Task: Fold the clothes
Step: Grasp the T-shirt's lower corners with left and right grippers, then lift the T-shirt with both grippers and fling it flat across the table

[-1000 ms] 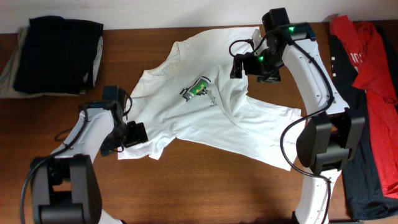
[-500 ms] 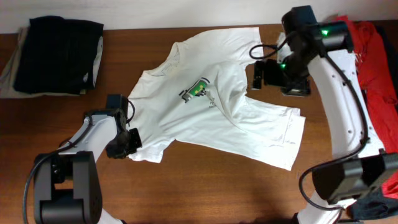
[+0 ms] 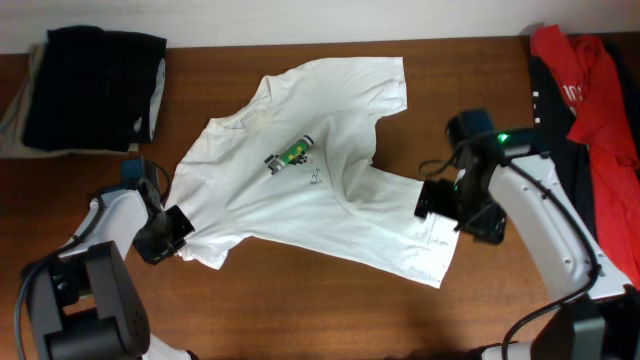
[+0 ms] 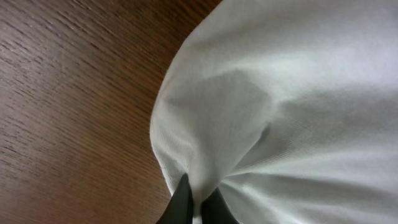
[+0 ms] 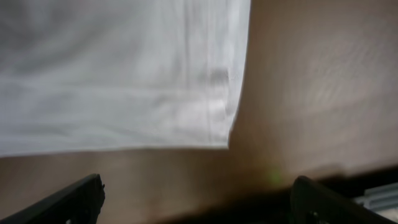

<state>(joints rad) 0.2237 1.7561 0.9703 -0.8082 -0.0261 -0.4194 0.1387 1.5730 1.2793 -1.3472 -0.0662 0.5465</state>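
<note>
My right gripper grabs the white T-shirt's near hem corner (image 3: pixel 436 280) (image 5: pixel 221 139) next, opposite the pinched sleeve edge, to stretch the T-shirt flat for folding.
The white T-shirt (image 3: pixel 320 190) lies spread on the wooden table (image 3: pixel 300 310), its green-and-black emblem (image 3: pixel 290 157) facing up. At the shirt's lower-left sleeve edge, my left gripper (image 3: pixel 172 230) is shut on the cloth. In the left wrist view its two black fingers (image 4: pixel 180 204) pinch a ridge of white fabric (image 4: pixel 280 106), and the left gripper (image 4: pixel 198 210) sits at the bottom edge. My right gripper (image 3: pixel 432 200) hovers open over the shirt's right hem. The right wrist view is blurred: the right gripper (image 5: pixel 196 202) has wide-apart fingers (image 5: pixel 74 198) above bare wood, just below the hem corner (image 5: pixel 211 118).
A folded black garment (image 3: pixel 95 88) lies at the back left on something beige. A red shirt (image 3: pixel 590 95) lies over dark clothing (image 3: pixel 565 270) along the right edge. Bare wood runs along the front of the table.
My left gripper has shut on the sleeve edge and dragged it left, shifting the whole shirt left. The right arm has swung from the shirt's upper right down to its right hem.
</note>
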